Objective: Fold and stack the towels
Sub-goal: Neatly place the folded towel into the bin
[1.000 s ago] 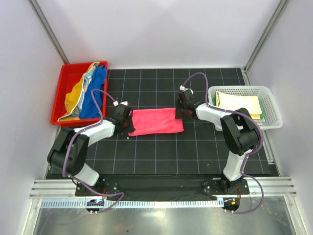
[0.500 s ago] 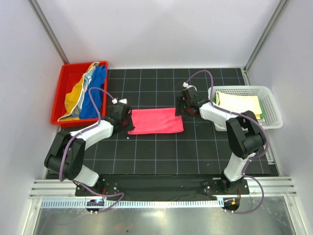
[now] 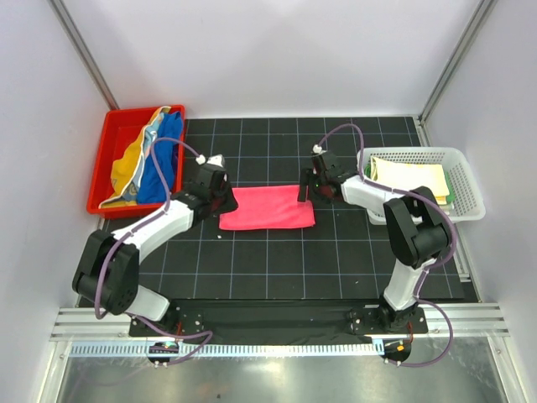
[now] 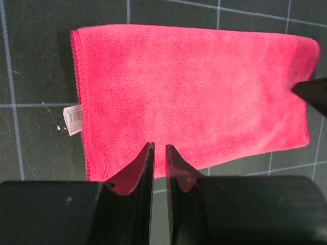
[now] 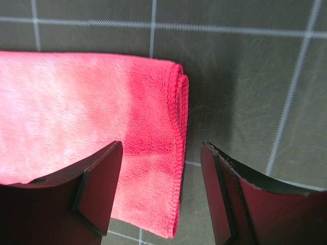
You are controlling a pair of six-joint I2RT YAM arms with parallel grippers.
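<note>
My right gripper next needs to stack the towel there still folded, so it should grab the pink-red towel's folded edge nearest the white basket (image 5: 178,150) with the layers together.
A pink-red towel (image 3: 267,208) lies folded flat on the black grid mat; it also shows in the left wrist view (image 4: 194,87) and the right wrist view (image 5: 76,107). My left gripper (image 3: 220,193) hovers at the towel's left end, its jaws (image 4: 158,147) almost together with nothing between them. My right gripper (image 3: 305,191) is open over the towel's right end, its jaws (image 5: 162,148) standing on either side of the folded edge without touching it. Yellow and blue towels (image 3: 155,155) lie bunched in the red bin. A pale yellow towel (image 3: 411,180) and a green one lie in the white basket.
The red plastic bin (image 3: 105,172) stands at the far left of the mat. The white mesh basket (image 3: 470,197) stands at the far right. A small white label (image 4: 74,119) sticks out from the towel's left edge. White walls enclose the table.
My left gripper has lifted off the towel's left edge and moved slightly toward the far side. My right gripper has risen a little and opened wider. The towel has not moved.
</note>
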